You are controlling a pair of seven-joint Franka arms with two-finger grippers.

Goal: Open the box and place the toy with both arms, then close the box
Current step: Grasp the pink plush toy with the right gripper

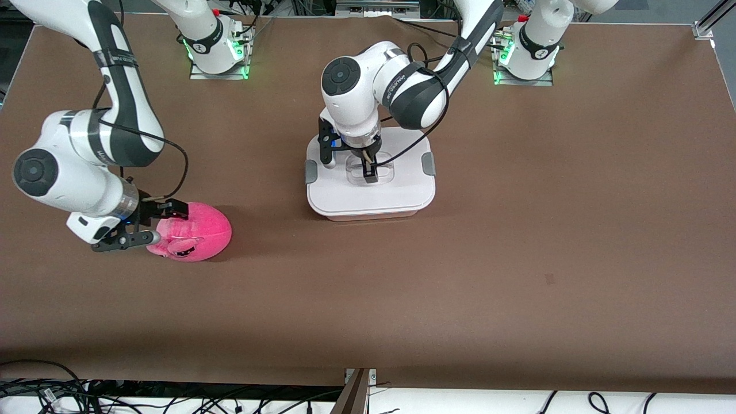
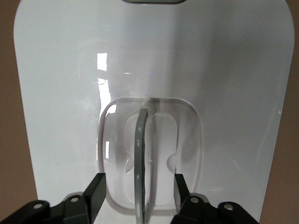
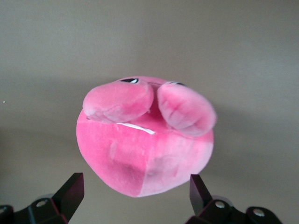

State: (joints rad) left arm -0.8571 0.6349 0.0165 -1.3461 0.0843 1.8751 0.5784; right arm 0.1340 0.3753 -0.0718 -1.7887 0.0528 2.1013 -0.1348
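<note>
My right gripper grabs the pink toy (image 1: 198, 230) by its round plush body below the floppy paws next, to place it in the box (image 1: 368, 198).
The box (image 1: 368, 198) stands at the table's middle with its flat white lid on and grey clips (image 1: 311, 171) at both ends. My left gripper (image 1: 370, 171) is down at the lid's centre. In the left wrist view it (image 2: 138, 191) is open, its fingers (image 2: 96, 191) on either side of the clear handle (image 2: 141, 149), not touching it. The pink toy (image 1: 198, 230) lies on the table toward the right arm's end. My right gripper (image 1: 158, 224) is open at the toy's side. In the right wrist view the toy (image 3: 145, 140) sits just ahead of the gripper (image 3: 135, 191).
The brown table (image 1: 517, 230) spreads around the box. The arm bases (image 1: 215, 54) stand along the edge farthest from the front camera. Cables (image 1: 46, 391) and a bracket (image 1: 356, 391) lie past the near edge.
</note>
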